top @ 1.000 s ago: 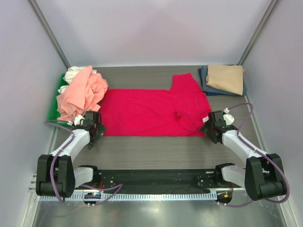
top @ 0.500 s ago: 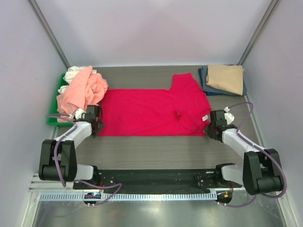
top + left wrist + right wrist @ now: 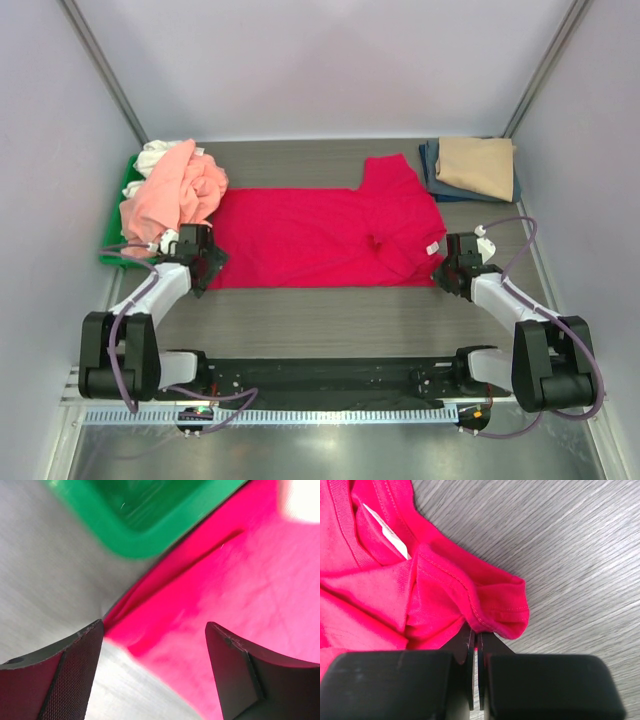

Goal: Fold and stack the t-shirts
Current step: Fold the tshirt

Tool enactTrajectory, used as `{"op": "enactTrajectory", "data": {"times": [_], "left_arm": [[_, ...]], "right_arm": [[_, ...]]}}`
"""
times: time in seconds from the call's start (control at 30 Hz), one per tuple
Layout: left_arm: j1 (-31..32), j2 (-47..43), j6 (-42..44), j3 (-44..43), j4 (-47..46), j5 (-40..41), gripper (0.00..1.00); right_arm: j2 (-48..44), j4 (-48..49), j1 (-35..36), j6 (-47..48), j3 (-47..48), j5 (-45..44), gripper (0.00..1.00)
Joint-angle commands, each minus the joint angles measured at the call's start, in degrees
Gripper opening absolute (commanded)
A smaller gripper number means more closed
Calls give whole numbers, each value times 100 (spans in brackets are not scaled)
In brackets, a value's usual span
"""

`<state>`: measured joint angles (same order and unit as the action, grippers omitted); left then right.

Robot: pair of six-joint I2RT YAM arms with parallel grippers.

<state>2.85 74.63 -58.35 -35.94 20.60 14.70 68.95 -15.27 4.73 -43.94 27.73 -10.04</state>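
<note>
Next, my left gripper grips the crimson-red t-shirt (image 3: 320, 240) by its near hem corner (image 3: 216, 284), opposite my right gripper, to draw it flat for folding.
A crimson-red t-shirt (image 3: 320, 240) lies spread flat across the middle of the table, its collar end to the right. My left gripper (image 3: 207, 264) is at its near left corner. In the left wrist view that gripper (image 3: 155, 647) is open, and the red cloth's corner (image 3: 240, 580) lies between and beyond its wide-apart fingers. My right gripper (image 3: 448, 270) is at the shirt's near right edge. The right wrist view shows it (image 3: 477, 636) shut on a bunched, stitched fold of red cloth (image 3: 495, 612), near the white neck label (image 3: 385, 532).
Crumpled salmon-pink (image 3: 175, 195) and white (image 3: 155, 155) t-shirts are heaped on a green tray (image 3: 112, 245) at the left; the tray's rim (image 3: 135, 540) lies close to my left gripper. A folded tan t-shirt (image 3: 478, 163) rests on a navy one (image 3: 432, 170) at the back right.
My right gripper has shut on the red shirt's edge. My left gripper has shifted to the shirt's left corner; its jaws narrowed, then widened again.
</note>
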Motion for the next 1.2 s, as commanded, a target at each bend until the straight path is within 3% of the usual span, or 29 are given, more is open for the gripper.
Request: {"op": "enactTrajectory", "data": {"times": [0.0,0.17,0.33,0.5,0.57,0.63,0.67,0.8,0.87,0.97,1.03,1.17], "left_arm": [[-13,-553,60,96,743,-178,84],[-13,-1003,-141,412,902,-441,82],[-4,-802,-212,571,674,-442,81],[-4,-169,-212,519,50,-433,68],[-4,16,-186,457,-178,-407,48],[-4,271,-142,317,-293,-415,23],[-4,376,-90,255,-363,-459,1],[-4,438,-45,-306,-259,-643,0],[-4,499,-45,-702,66,-722,0],[-4,553,-10,-1607,619,-1021,0],[-4,-75,-28,-1994,936,-829,0],[-13,-1414,-2,-1908,1348,14,0]], "right_arm": [[-57,-82,-16,114,-92,73,1],[13,-55,-25,140,-101,90,1],[75,-20,-25,193,-31,134,1],[93,50,-34,298,-22,196,1],[40,59,-60,360,-39,248,1],[-65,59,-104,386,-74,283,1],[-100,68,-121,413,-74,301,1],[-119,-28,-139,501,397,354,1],[433,-404,-131,640,907,511,1],[1173,-1142,-130,904,2383,915,1],[528,-1206,-139,975,3105,742,1],[-127,-1915,-165,1151,3810,91,1]]}}
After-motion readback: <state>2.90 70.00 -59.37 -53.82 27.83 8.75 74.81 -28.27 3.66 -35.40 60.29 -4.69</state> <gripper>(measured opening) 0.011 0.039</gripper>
